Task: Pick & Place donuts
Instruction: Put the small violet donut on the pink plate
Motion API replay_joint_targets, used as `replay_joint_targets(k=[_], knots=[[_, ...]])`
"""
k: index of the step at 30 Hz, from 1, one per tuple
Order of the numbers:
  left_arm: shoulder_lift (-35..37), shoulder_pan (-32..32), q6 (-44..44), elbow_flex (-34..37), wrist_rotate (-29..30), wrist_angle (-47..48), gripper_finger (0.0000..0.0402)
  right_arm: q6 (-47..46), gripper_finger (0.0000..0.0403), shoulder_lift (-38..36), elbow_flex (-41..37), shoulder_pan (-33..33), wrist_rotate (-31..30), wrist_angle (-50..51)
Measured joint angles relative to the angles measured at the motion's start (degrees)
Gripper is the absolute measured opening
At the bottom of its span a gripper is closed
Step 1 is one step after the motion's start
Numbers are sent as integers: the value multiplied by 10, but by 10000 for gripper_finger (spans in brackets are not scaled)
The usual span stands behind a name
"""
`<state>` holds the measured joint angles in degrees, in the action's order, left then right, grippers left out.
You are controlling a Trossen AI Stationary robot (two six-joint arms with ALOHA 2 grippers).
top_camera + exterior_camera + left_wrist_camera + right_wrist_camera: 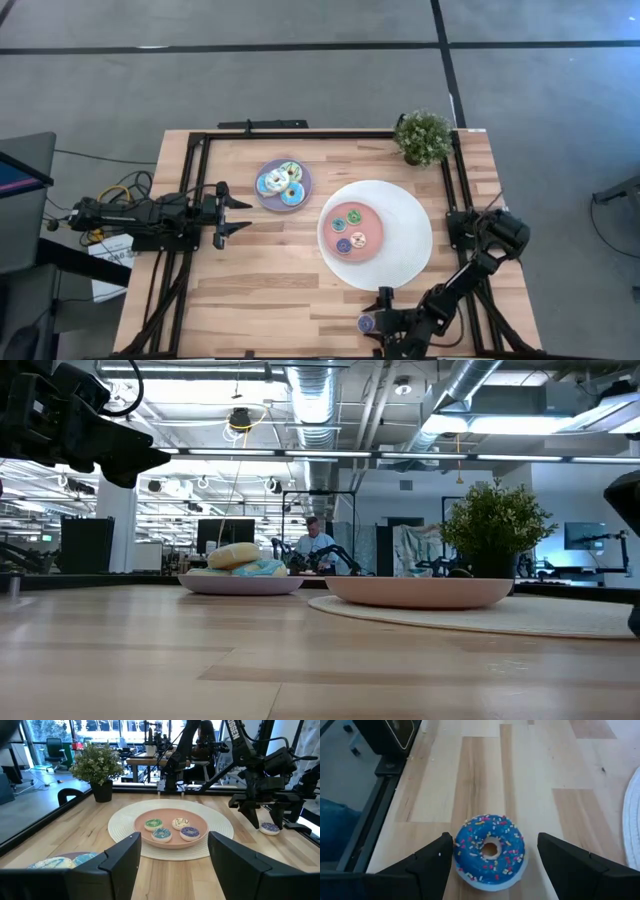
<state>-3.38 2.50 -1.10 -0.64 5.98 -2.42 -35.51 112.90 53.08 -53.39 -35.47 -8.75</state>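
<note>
My right gripper grabs the blue sprinkled donut by its outer rim (516,852) next, to add it to the pink plate.
A blue sprinkled donut (490,851) lies flat on the wooden table near its front edge (366,323). My right gripper (494,837) is low over it, open, slanting down, one finger on each side of the donut; I cannot tell whether either finger touches it. The left wrist view shows the same donut (270,827) under that gripper (266,817). Larger donuts (282,183) lie on a lilac plate (303,172). Several mini donuts (171,828) lie on a pink plate (374,240). My left gripper (240,213) waits open and level at the table's left, holding nothing.
The pink plate stands on a round white mat (410,245) right of centre. A potted plant (422,137) stands at the far right corner. A black frame (200,140) runs round the table. Bare wood lies in front of the plates.
</note>
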Motion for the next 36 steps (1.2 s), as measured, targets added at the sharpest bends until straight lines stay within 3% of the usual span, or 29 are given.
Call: replay_joint_targets(k=[14,28,36], knots=[[0,0,0,0,0,0,224,-10,276,8,0,3,15,-6],[0,0,0,0,0,0,224,-15,193,8,0,2,22,-5],[0,0,0,0,0,0,224,-16,180,-37,0,7,28,65]])
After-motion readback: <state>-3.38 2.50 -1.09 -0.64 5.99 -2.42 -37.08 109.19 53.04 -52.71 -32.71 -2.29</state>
